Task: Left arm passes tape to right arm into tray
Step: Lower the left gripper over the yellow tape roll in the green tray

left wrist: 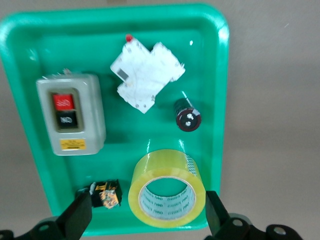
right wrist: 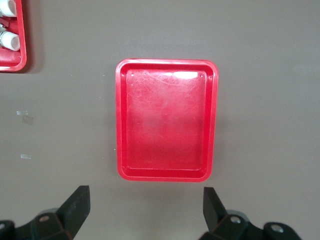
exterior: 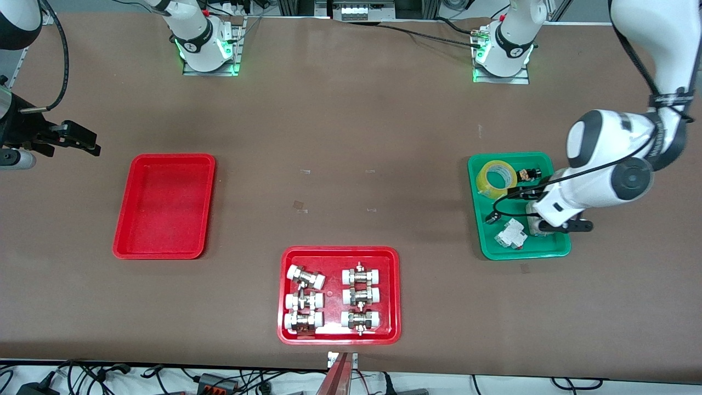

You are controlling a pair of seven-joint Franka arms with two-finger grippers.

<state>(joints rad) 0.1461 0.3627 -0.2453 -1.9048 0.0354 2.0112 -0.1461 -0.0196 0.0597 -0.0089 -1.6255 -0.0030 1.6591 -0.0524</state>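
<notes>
My left gripper grabs the tape roll by its ring side between the roll's inner and outer sides next, to pass it, as its center hole is open.
The yellow tape roll lies in the green tray, in the part farther from the front camera. The left arm reaches over that tray, with my left gripper above it. In the left wrist view the left gripper is open and empty, its fingers apart on either side of the tape without touching it. The plain red tray lies empty toward the right arm's end. My right gripper waits open over bare table beside the tray; in its wrist view the gripper holds nothing.
The green tray also holds a grey switch box, a white breaker, a black cylinder and a small black-and-orange part beside the tape. A red tray with white-capped fittings sits nearest the front camera.
</notes>
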